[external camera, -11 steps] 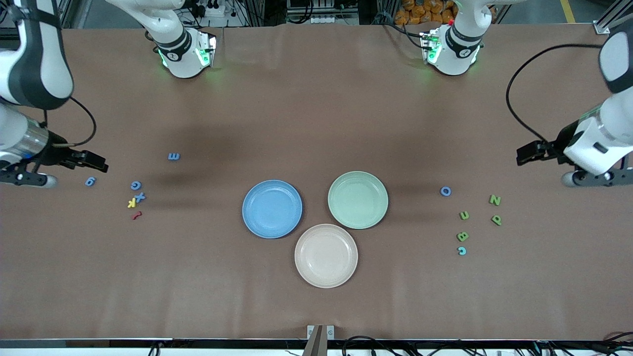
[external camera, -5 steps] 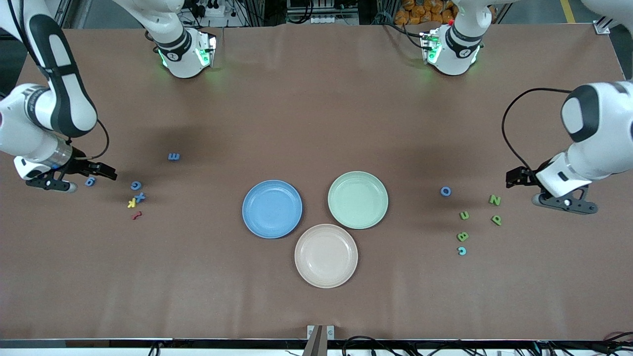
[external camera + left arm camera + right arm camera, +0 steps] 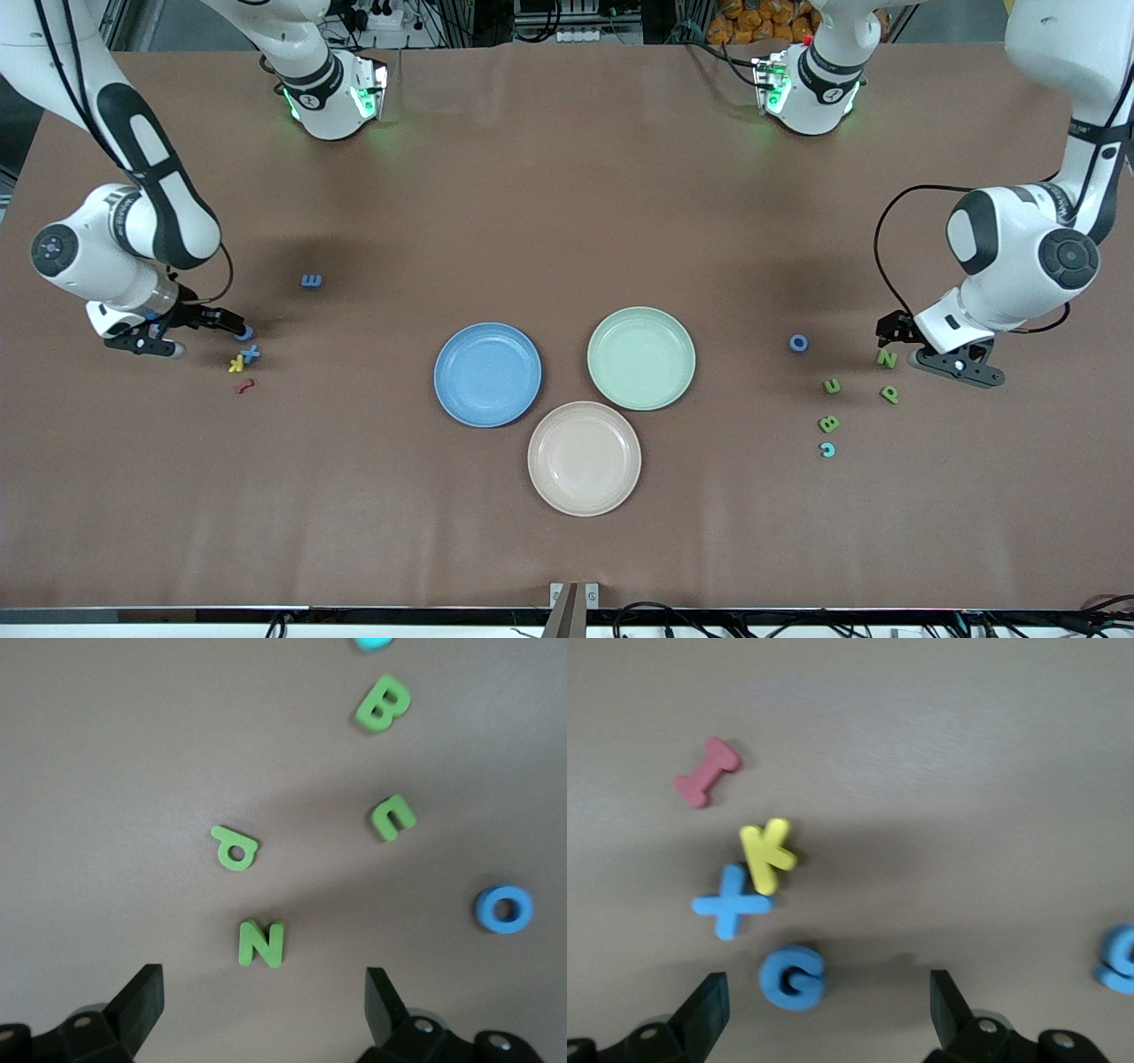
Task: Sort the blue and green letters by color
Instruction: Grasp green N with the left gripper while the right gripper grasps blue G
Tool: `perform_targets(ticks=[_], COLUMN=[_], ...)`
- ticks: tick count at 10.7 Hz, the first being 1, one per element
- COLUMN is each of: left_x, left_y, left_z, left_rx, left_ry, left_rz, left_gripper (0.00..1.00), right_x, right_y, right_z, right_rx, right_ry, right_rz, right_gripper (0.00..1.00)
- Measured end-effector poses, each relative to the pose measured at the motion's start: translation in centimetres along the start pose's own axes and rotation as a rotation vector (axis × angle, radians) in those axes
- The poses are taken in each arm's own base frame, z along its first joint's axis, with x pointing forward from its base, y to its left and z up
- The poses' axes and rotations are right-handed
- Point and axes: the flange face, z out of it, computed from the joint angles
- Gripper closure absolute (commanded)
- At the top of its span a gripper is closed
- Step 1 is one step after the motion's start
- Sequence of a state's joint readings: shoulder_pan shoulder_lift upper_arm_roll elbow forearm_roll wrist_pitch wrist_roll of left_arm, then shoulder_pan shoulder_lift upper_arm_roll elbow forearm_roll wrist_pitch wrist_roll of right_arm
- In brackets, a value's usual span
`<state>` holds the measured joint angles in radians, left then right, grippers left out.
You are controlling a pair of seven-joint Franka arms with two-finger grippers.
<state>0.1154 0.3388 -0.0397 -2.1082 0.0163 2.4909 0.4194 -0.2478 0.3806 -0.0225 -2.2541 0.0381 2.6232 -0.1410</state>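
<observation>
The fingers of my right gripper are above the blue G and would miss it if they closed now. My right gripper needs to go about 3 cm across, to center over the G, and about 2 cm down before it closes.
Toward the right arm's end lie a blue E (image 3: 311, 281), a blue G (image 3: 245, 335) and a blue X (image 3: 251, 354). My right gripper (image 3: 232, 324) is open, low over the G (image 3: 793, 976), which isn't between its fingers (image 3: 709, 1005) yet. Another blue piece (image 3: 1121, 958) shows at the wrist view's edge. Toward the left arm's end lie a blue O (image 3: 798, 342), green N (image 3: 886, 358), U (image 3: 831, 385), P (image 3: 889, 394), B (image 3: 828, 424) and a teal C (image 3: 827, 449). My left gripper (image 3: 893, 331) is open and empty beside the N (image 3: 261, 943).
A yellow K (image 3: 236, 364) touches the X; a red piece (image 3: 244, 385) lies nearer the camera. Mid-table stand empty blue (image 3: 487, 374), green (image 3: 640, 358) and beige (image 3: 584, 458) plates.
Both arms swung in from the table's ends and came down. The right gripper moved from the blue 9 to the G, hiding the 9. The left gripper moved to the green N.
</observation>
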Motion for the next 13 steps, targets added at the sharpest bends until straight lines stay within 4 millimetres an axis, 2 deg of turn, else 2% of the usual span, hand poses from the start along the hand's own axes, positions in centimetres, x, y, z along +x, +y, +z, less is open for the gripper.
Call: perform_targets(ticks=[3,7,8,9,10,11,12,13], left_x=[-1.4,-1.8,-1.8,-1.9,-2.0,-2.0,-1.9,-1.8], left_y=[-1.5,-1.5,-1.5,-1.4,-1.4,-1.3,-1.3,-1.2], left_z=[3.9,6.7,7.4,8.0,8.3,8.4,8.4,8.2], left_rx=[0.002,-0.003,-0.002,-0.002,-0.004,-0.004,-0.003,-0.002], left_ry=[0.009,0.009,0.013,0.013,0.010,0.011,0.013,0.018], left_rz=[0.019,0.017,0.017,0.017,0.017,0.017,0.017,0.020], left_gripper=[0.00,0.00,0.14,0.41,0.72,0.95,1.00,1.00], right_x=[0.0,-0.3,-0.6,-0.7,-0.8,-0.9,-1.0,-1.1], right_y=[-1.7,-3.9,-4.1,-4.0,-3.7,-3.4,-3.1,-2.8], right_z=[1.3,1.8,2.0,2.1,2.2,2.2,2.2,2.2], right_rx=[-0.001,-0.001,0.000,-0.001,-0.001,-0.001,-0.001,-0.001], right_ry=[-0.002,-0.016,-0.022,-0.025,-0.027,-0.027,-0.026,-0.027], right_rz=[-0.016,-0.059,-0.070,-0.088,-0.099,-0.101,-0.105,-0.106], right_gripper=[0.00,0.00,0.00,0.00,0.00,0.00,0.00,0.00])
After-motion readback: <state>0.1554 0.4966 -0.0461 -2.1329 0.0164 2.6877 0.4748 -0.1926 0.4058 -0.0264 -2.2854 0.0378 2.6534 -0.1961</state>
